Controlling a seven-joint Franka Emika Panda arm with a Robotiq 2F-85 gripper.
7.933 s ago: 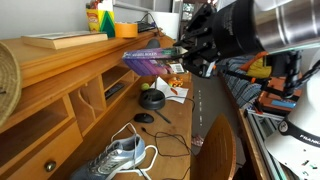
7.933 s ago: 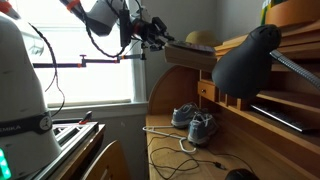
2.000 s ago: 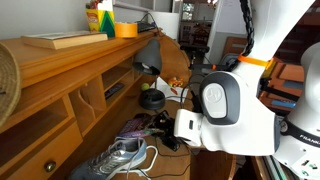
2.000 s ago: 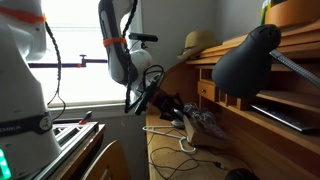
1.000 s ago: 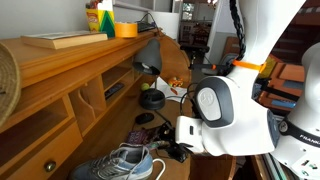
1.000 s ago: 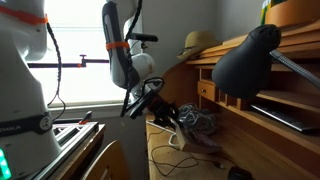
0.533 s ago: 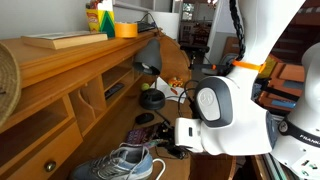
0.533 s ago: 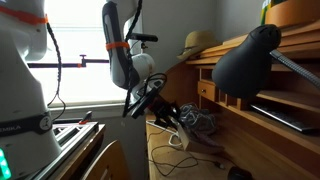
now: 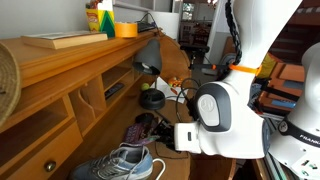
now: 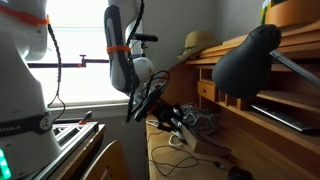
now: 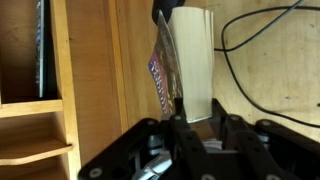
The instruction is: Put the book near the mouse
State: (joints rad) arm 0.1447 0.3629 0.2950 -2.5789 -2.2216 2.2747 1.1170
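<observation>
The book is standing low over the flat wood and would end up on the wooden desk beside the mouse, so the robot's gripper needs to let go of it now.
My gripper is shut on the lower end of the book, which stands on edge over the wooden desk. Its cream page edges face the wrist camera and its purple cover is on the left. In an exterior view the purple book sits low over the desk at my gripper. The small black mouse lies just beyond it, with its thin cable looping over the desk. In an exterior view the gripper is beside the shoes, and the book is hard to make out there.
A round black bowl-like thing stands farther along the desk. Grey sneakers lie at the near end and also show in an exterior view. Desk cubbies line one side. A tan book lies on the top shelf. A black lamp hangs close.
My gripper has moved down toward the desk with the book in it. The purple cover now shows beside the mouse.
</observation>
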